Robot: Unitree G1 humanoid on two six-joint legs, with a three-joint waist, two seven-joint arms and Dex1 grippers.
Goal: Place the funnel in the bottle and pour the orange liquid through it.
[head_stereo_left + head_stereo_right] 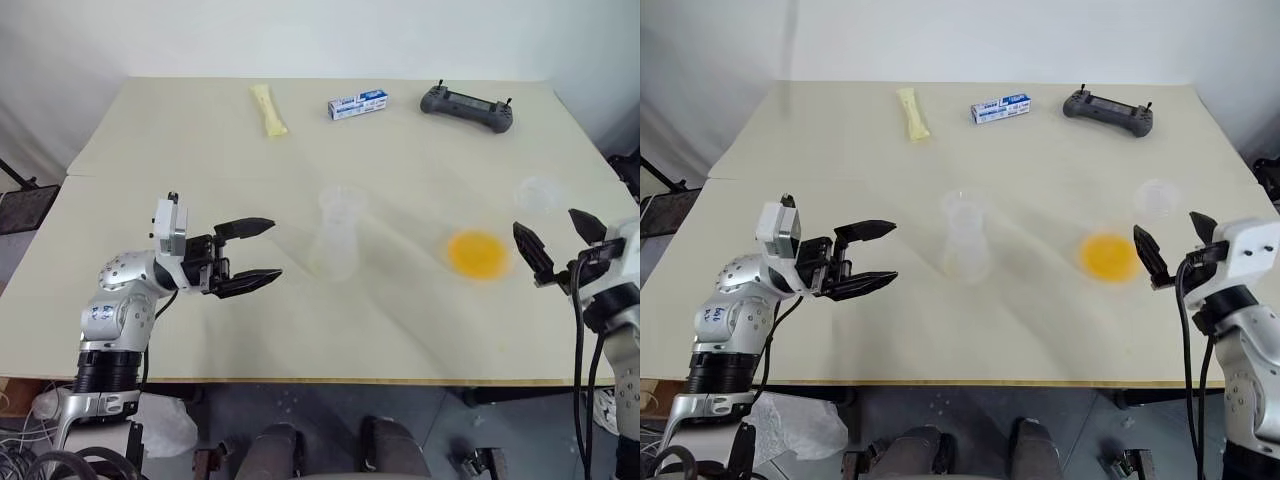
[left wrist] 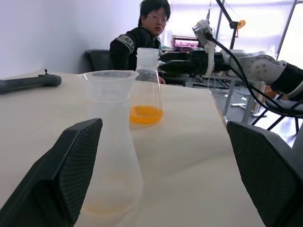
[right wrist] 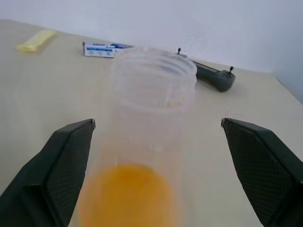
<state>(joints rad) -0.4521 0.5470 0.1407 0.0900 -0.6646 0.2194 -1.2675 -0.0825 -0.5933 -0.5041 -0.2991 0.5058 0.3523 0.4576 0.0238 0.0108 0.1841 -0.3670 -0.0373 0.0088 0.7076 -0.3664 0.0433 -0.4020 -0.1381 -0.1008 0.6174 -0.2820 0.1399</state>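
Observation:
My right gripper moves toward the neck next, before closing on it, since in the right wrist view the fingers stop short of the container's neck.
The clear bottle stands mid-table with the transparent funnel seated in its neck; the left wrist view shows the funnel rim above the bottle. My left gripper is open, level with the bottle on its left, a short gap away. The orange liquid pools in a second clear container to the right. My right gripper is open just right of that container, whose neck shows between its fingers in the right wrist view without touching them.
A pale yellow packet, a blue-and-white box and a dark controller lie along the far edge. A person sits beyond the table's right side. The table's front edge runs well in front of both grippers.

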